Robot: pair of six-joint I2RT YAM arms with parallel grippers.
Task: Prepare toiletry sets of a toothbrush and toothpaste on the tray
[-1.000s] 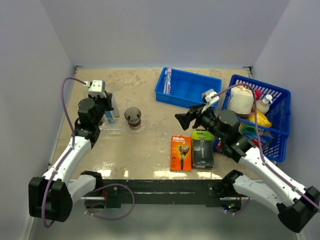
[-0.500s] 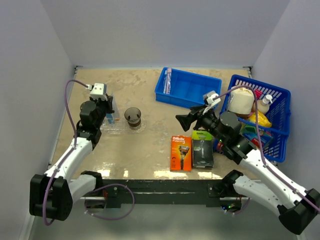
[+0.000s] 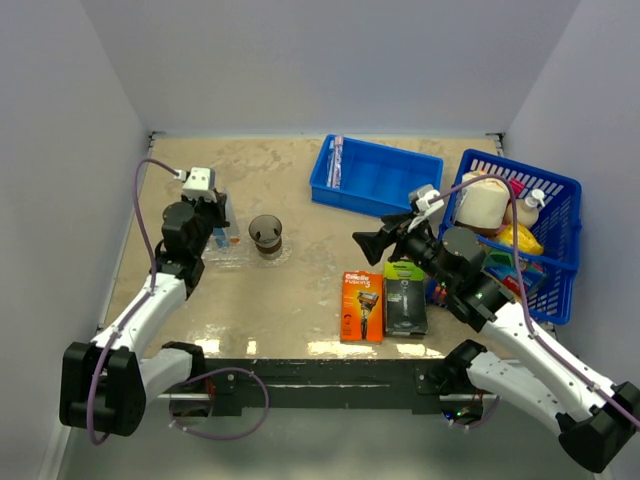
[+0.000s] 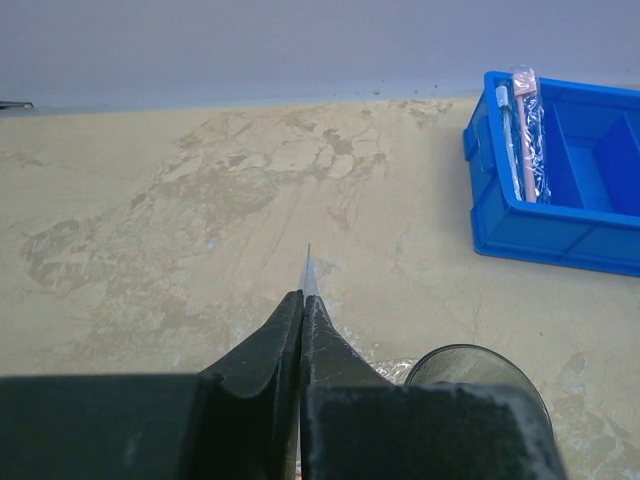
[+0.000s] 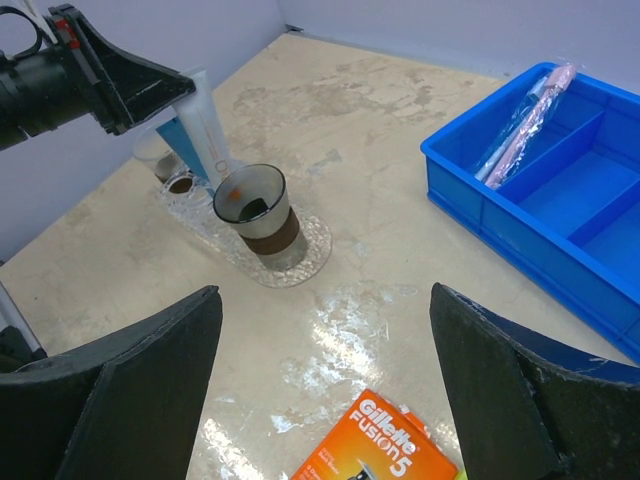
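Note:
My left gripper is ready to release the toothpaste now. The toothpaste's lower end reaches the clear tray between the two cups, so the toothpaste would come to rest there.
My left gripper (image 3: 214, 217) is shut on the pale blue-white toothpaste (image 3: 229, 216), holding it tilted over the left end of the clear tray (image 3: 240, 258). In the left wrist view the jaws (image 4: 302, 300) are pressed together with only its thin edge (image 4: 308, 272) sticking out. The right wrist view shows the toothpaste (image 5: 206, 128) beside a small clear cup (image 5: 158, 158) and a brown-banded cup (image 5: 260, 212) on the tray (image 5: 318, 248). The toothbrush (image 3: 337, 160) lies in the blue bin (image 3: 390, 178). My right gripper (image 3: 361, 241) is open and empty, above the table right of the tray.
An orange razor pack (image 3: 362, 305) and a black-green razor pack (image 3: 405, 299) lie at the front centre, under my right arm. A blue lattice basket (image 3: 553, 188) full of toiletries stands at the right. Walls close off the table's left, back and right sides.
My left gripper has moved slightly down, still shut on the toothpaste. My right arm has drifted a little to the right, jaws still open.

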